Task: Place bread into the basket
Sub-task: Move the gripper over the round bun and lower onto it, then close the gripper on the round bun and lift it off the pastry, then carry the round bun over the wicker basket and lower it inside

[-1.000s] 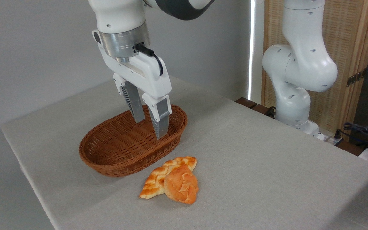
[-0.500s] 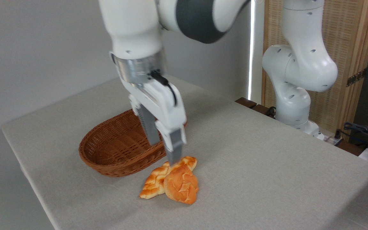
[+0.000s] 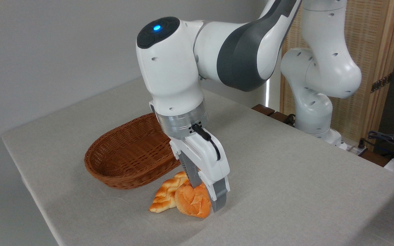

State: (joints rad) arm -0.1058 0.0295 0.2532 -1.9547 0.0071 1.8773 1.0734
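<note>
My gripper grabs the bread by its rounded edge (image 3: 205, 195) next, to put the bread into the basket (image 3: 121, 155).
The bread (image 3: 191, 202), a small round golden-orange bun with a cracked top, lies on the grey tablecloth in front of the basket (image 3: 121, 155). The reddish-brown wicker basket holds nothing that I can see. My gripper (image 3: 206, 198) has come down over the bun's right end and stands open. Its far finger (image 3: 193, 176) is behind the bun, and its near finger (image 3: 219, 197) is at the bun's right side, reaching almost to the cloth. The bun rests on the table, leaning against a braided loaf.
A longer braided golden loaf (image 3: 163, 195) lies against the bun's left side, between it and the basket. The arm's white base (image 3: 315, 102) stands at the table's far right edge, with cables (image 3: 385, 138) beyond it. The table's left edge is well away from the loaf.
The gripper has moved from above the basket, forward and down to the right, until its open fingers straddle the bun. The bun, the loaf and the basket have stayed put.
</note>
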